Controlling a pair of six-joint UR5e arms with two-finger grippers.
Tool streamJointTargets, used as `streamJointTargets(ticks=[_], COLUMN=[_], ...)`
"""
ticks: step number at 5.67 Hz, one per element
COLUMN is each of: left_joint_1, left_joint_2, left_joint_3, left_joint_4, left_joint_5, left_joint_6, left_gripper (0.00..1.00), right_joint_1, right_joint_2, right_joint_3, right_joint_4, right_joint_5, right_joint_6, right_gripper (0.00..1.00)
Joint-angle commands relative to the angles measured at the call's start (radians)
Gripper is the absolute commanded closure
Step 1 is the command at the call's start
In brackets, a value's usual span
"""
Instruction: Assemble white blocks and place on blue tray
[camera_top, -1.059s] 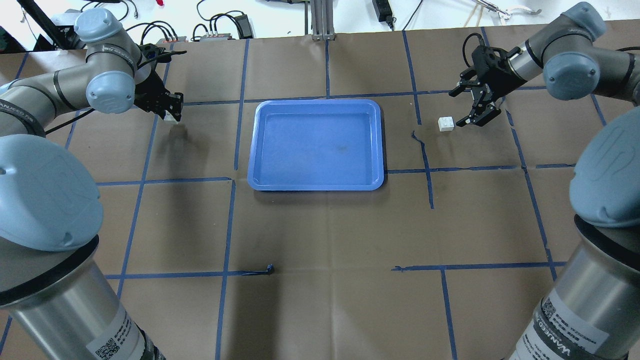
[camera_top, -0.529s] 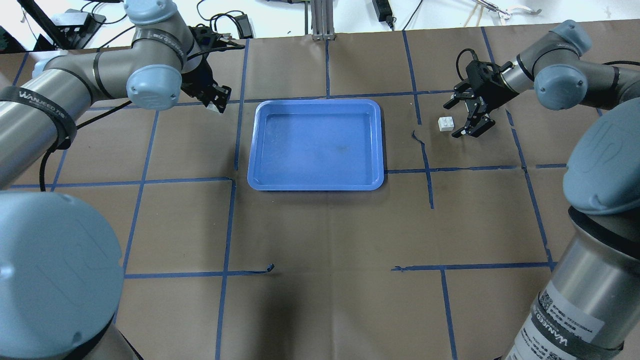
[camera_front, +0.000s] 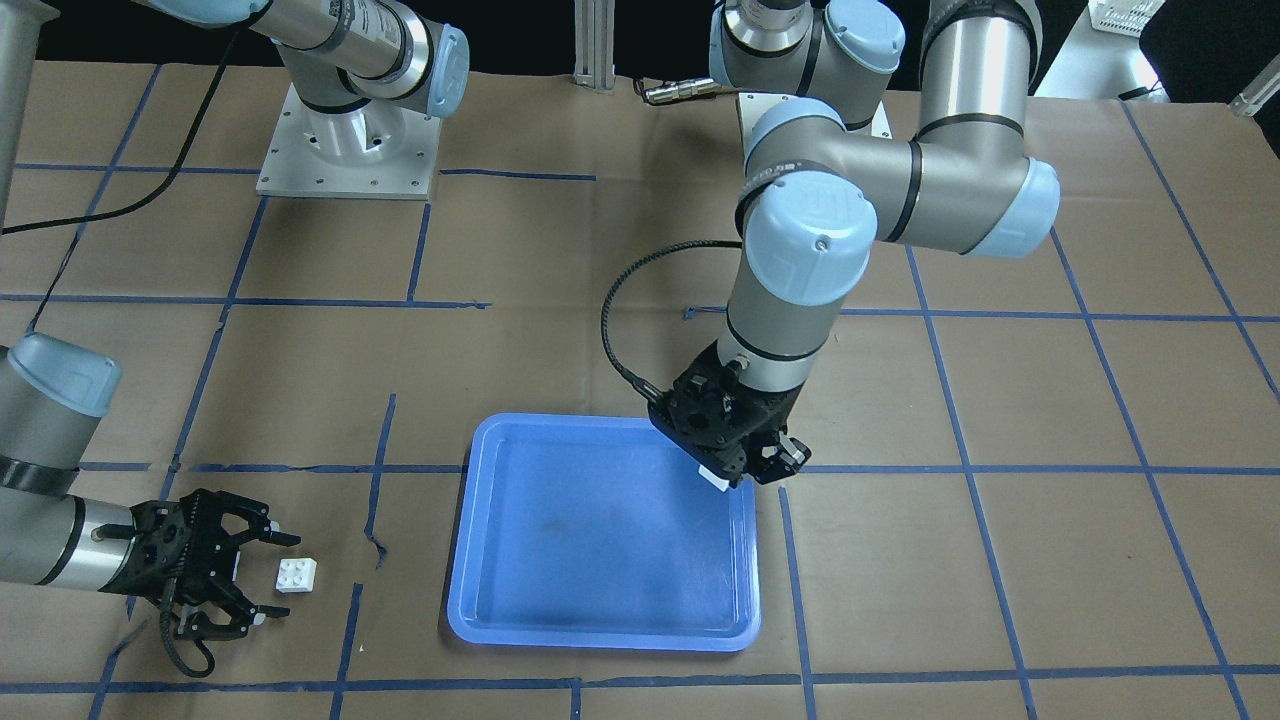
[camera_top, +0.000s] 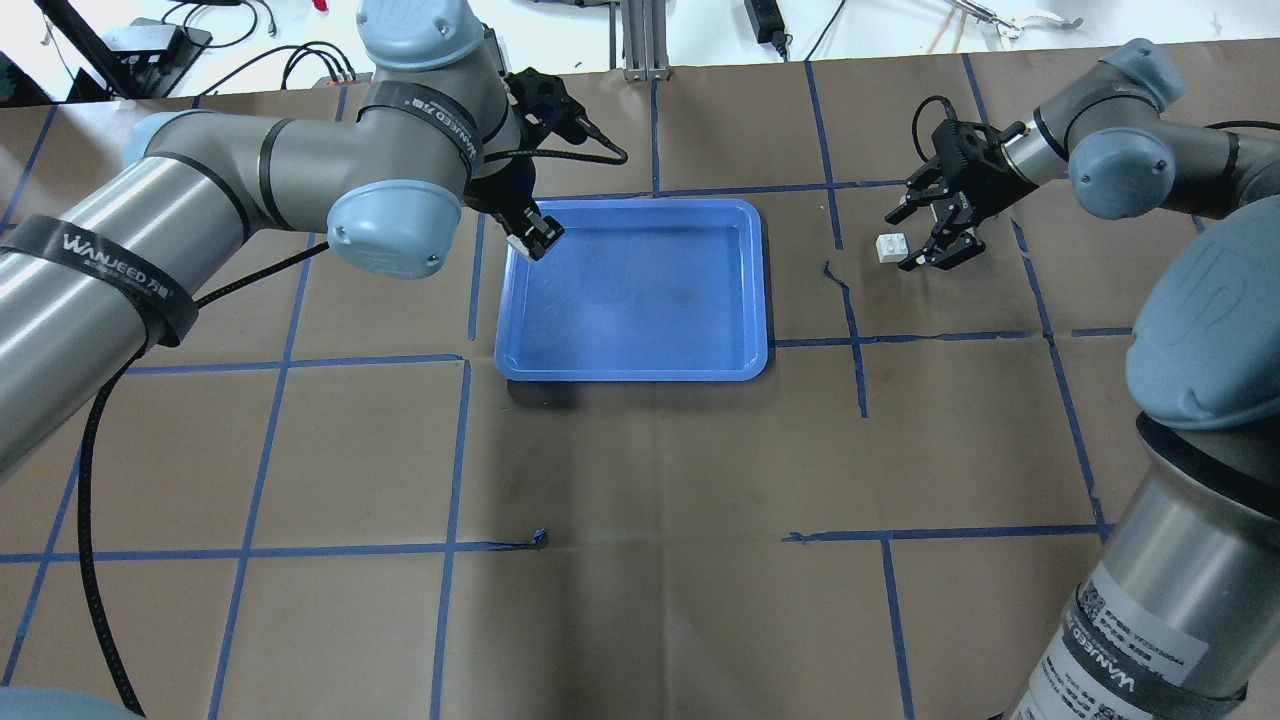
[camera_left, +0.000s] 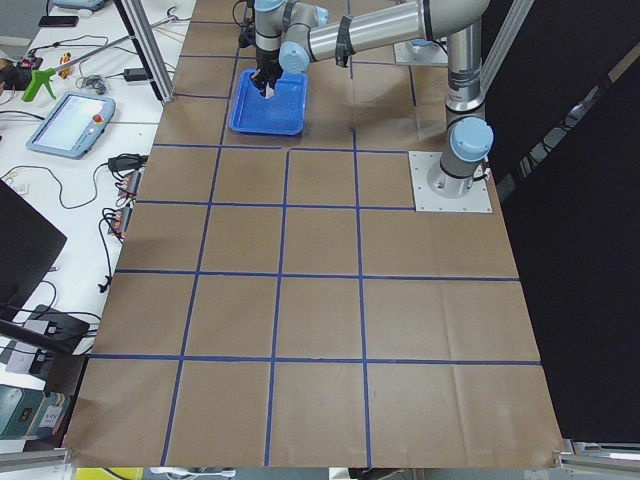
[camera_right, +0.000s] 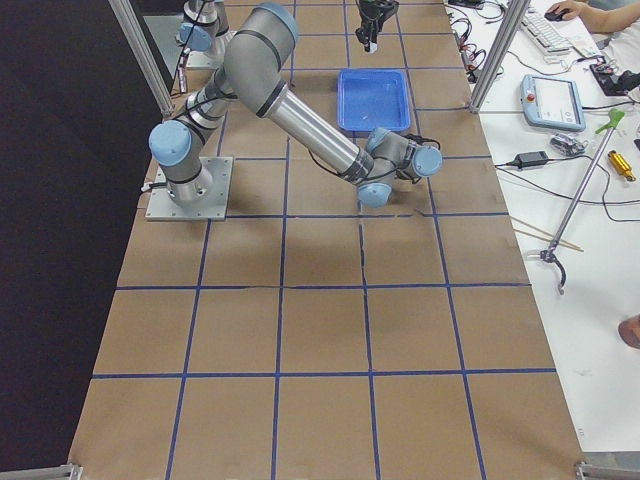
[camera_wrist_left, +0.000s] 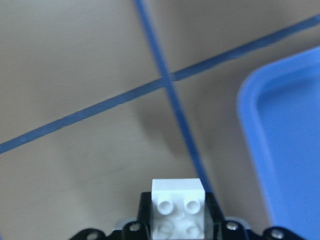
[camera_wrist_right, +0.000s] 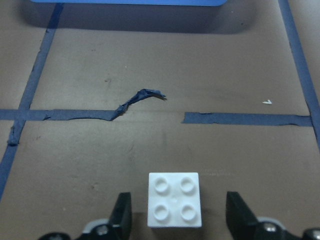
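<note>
I will next grab the white block by its studless sides with my right gripper, to assemble it with the other block on the blue tray (camera_front: 600, 540) (camera_wrist_right: 125, 2).
The blue tray (camera_top: 632, 374) lies mid-table and also shows in the front view (camera_front: 600, 640). My left gripper (camera_top: 535, 235) is shut on one white block (camera_front: 713, 478) and holds it above the tray's far left corner. The left wrist view shows this block (camera_wrist_left: 177, 205) between the fingers, with the tray's rim (camera_wrist_left: 250, 130) to the right. The other white block (camera_top: 891, 247) lies on the paper right of the tray. My right gripper (camera_top: 902, 243) is open, low, with its fingers on either side of this block (camera_wrist_right: 175, 206), apart from it.
Brown paper with a blue tape grid covers the table. A torn tape strip (camera_wrist_right: 135, 100) lies between the right block and the tray. Cables and power supplies (camera_top: 440, 50) lie past the far edge. A teach pendant (camera_right: 552, 102) lies on a side bench.
My left arm has swung to the right with its white block, from well left of the tray to over the tray's far left corner. My right gripper has moved down, around the other block.
</note>
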Motion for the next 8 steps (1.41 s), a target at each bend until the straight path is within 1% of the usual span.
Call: streamJointTargets(ticks=[1,2,3,4,5,6,7,8], left_joint_1=[-0.016,-0.016,-0.022,-0.056,-0.065,-0.067,-0.067,-0.067], left_joint_2=[-0.017,-0.035,-0.074,-0.121,-0.175,-0.187,-0.222,-0.247], left_joint_3=[-0.014,-0.014,0.001,0.015,0.039,0.029,0.051,0.053], left_joint_4=[0.000,-0.003,-0.006,0.034,0.078,0.071,0.080,0.117], left_joint_5=[-0.008,-0.013,-0.049,-0.050,-0.051,-0.050,-0.048,-0.053], left_joint_6=[0.330,0.511,0.561,0.571,0.571,0.571,0.574,0.574], left_gripper=[1.00,0.99,0.96,0.97,0.97,0.97,0.97,0.96], right_joint_1=[0.000,0.000,0.000,0.000,0.001,0.003,0.008,0.014], right_joint_2=[-0.001,-0.003,-0.007,-0.021,-0.046,-0.081,-0.124,-0.182], right_joint_3=[-0.004,-0.009,-0.016,-0.036,-0.064,-0.067,-0.065,-0.058], right_joint_4=[-0.005,-0.006,-0.006,-0.003,0.012,0.021,0.067,0.125], right_joint_5=[0.000,-0.003,-0.008,-0.009,-0.015,-0.017,-0.017,-0.017], right_joint_6=[0.000,0.000,0.003,0.024,0.094,0.106,0.120,0.121], right_gripper=[0.51,0.63,0.70,0.72,0.73,0.73,0.74,0.74])
